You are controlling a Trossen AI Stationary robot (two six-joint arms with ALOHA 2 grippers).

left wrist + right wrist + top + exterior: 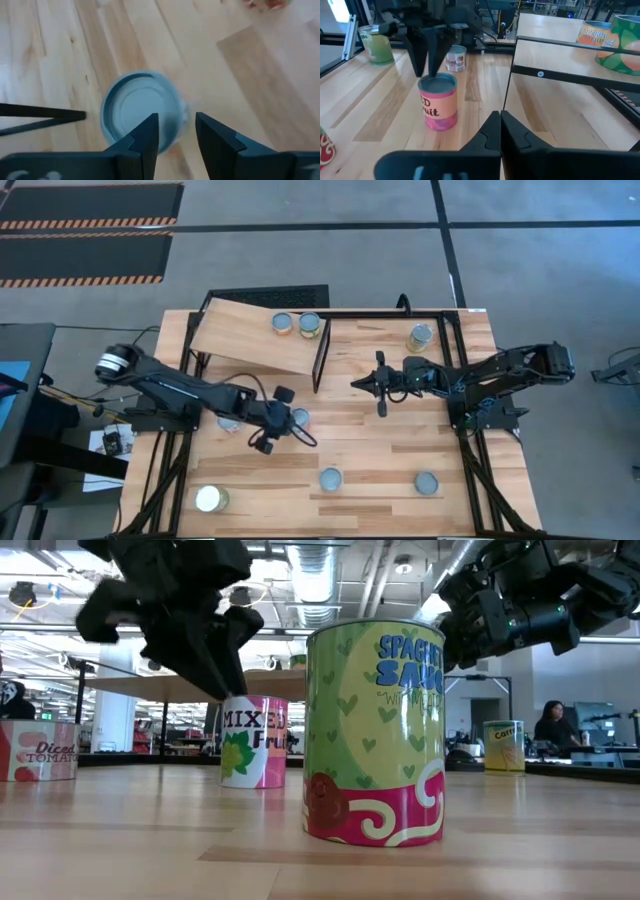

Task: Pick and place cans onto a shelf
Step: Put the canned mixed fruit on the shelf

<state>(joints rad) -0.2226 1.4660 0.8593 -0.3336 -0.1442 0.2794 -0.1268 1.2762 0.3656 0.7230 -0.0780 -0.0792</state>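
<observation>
I should grab the "Mixed Fruit" can by its blue-grey rim (303, 414) next with my left gripper. Then it can go on the wood shelf (250, 335).
My left gripper (272, 423) points down over a pink "Mixed Fruit" can (438, 101) that stands upright on the tabletop near its middle. The fingers are narrowly open, and their tips (176, 131) stand just above the can's blue-grey top (135, 107), toward one edge. My right gripper (358, 384) is shut and empty (499, 122), held level above the table to the right of the shelf. The slanted light wood shelf (250, 335) at the far left carries two cans (282, 323) (310, 325).
Other cans stand upright on the tabletop: one at the far right (420, 337), two near the front edge (330, 478) (426, 483), and a cream-topped one at the front left (211, 499). The shelf's black frame (322, 350) stands between the two grippers.
</observation>
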